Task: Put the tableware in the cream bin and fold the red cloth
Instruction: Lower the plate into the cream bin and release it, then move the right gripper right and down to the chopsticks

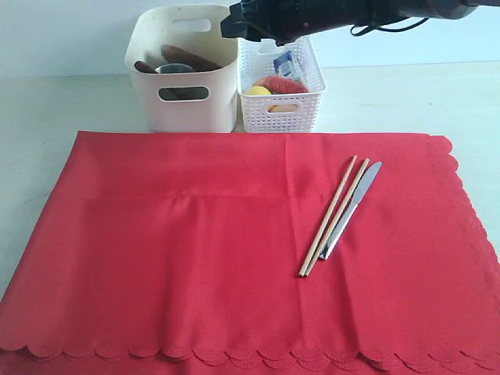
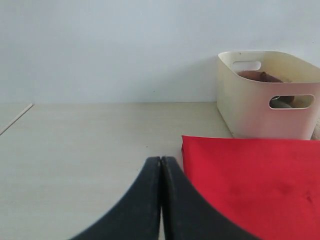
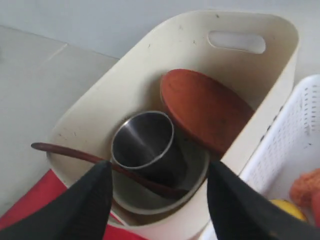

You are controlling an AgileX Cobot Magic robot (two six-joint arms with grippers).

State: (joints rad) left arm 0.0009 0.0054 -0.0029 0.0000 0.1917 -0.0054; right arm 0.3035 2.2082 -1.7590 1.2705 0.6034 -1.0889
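Observation:
The robot will next grab the long, thin wooden chopsticks by the middle of their stems with its right gripper, to keep the pair level.
The red cloth [image 1: 195,250] lies spread flat over the table. On its right part rest a pair of wooden chopsticks [image 1: 332,215] and a metal knife [image 1: 351,207], side by side. Behind it the cream bin [image 1: 183,70] holds a wooden plate [image 3: 205,107], a steel cup [image 3: 145,145], a wooden spoon [image 3: 65,150] and a pale green bowl [image 3: 140,200]. My right gripper [image 3: 160,170] hangs open above the bin's near rim, nothing between its fingers. My left gripper [image 2: 161,160] is shut and empty, low over bare table beside the cloth's corner [image 2: 250,180].
A white perforated basket [image 1: 281,90] with food and a small carton stands right of the cream bin, touching it. My right arm [image 1: 312,16] reaches in from the upper right over both containers. Pale table surface [image 1: 70,101] surrounds the cloth.

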